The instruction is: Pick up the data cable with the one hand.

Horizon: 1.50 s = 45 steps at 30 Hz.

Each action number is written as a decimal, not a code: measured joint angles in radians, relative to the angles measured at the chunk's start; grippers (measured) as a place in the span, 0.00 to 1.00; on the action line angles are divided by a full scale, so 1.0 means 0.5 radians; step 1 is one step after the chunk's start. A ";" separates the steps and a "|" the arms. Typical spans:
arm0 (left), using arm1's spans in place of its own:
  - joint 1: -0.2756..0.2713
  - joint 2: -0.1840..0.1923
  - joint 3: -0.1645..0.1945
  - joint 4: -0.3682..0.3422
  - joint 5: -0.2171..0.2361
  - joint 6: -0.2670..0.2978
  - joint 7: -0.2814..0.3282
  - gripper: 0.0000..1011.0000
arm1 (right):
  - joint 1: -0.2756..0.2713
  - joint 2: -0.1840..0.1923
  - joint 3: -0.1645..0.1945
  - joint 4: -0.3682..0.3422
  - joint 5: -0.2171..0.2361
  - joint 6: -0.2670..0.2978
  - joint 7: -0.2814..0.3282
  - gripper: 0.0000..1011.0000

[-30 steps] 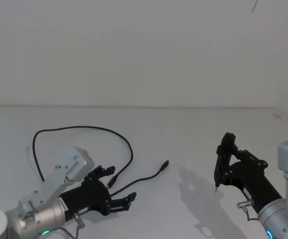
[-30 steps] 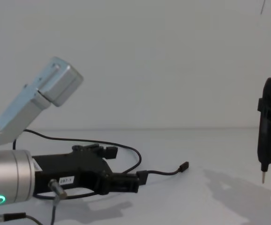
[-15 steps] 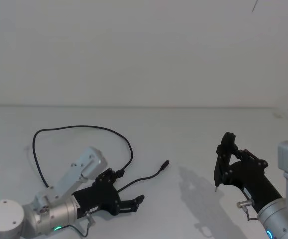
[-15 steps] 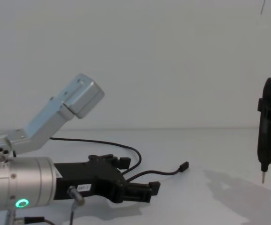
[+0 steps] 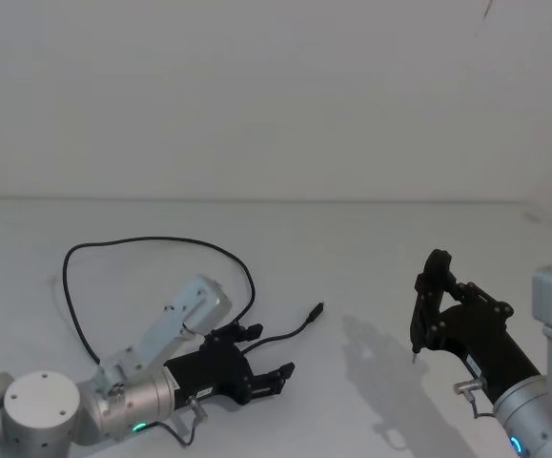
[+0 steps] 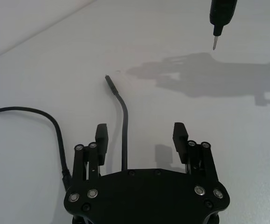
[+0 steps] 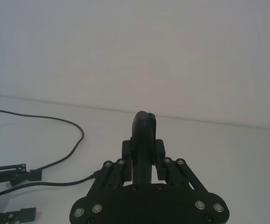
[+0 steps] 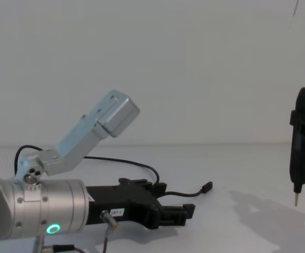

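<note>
I should grab the cord just behind that plug (image 8: 183,194) with my left gripper. This keeps its small plug (image 8: 207,187) free as I pick up the data cable.
The data cable (image 5: 161,241) lies on the white table in a wide loop, and one small plug (image 5: 318,311) points right. My left gripper (image 5: 268,353), black and blocky on a silver cylinder with a green ring, hovers low over the cable's end stretch. It is open. In the left wrist view the cable (image 6: 124,135) runs between the fingers (image 6: 101,136), touching neither, and its plug (image 6: 107,79) lies ahead. The chest view shows the left gripper (image 8: 179,213) just short of the plug (image 8: 207,187). My right gripper (image 5: 432,307) hangs at the right.
My right gripper (image 7: 144,150) is shut on a slim black tool (image 8: 302,138) with a pale pointed tip (image 6: 215,43), held above the table at the right. A white wall stands behind the table. Bare tabletop lies between the two arms.
My left arm has slid forward and to the right along the table, bringing its open fingers over the cable's end stretch, closer to the plug. The right arm has not moved.
</note>
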 joint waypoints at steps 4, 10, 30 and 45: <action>-0.016 -0.028 0.005 0.032 0.013 0.000 0.001 0.76 | 0.000 0.000 0.000 0.000 0.000 0.000 0.000 0.28; -0.024 -0.051 0.008 0.055 0.028 0.001 0.004 0.56 | 0.000 0.000 0.000 0.000 0.000 0.000 0.000 0.28; 0.015 -0.030 -0.010 -0.007 0.068 0.016 0.018 0.05 | 0.000 0.000 0.000 0.000 0.000 0.000 0.000 0.28; 0.146 0.141 -0.095 -0.314 -0.055 0.008 -0.070 0.05 | 0.000 -0.001 0.000 0.000 0.000 0.000 0.000 0.28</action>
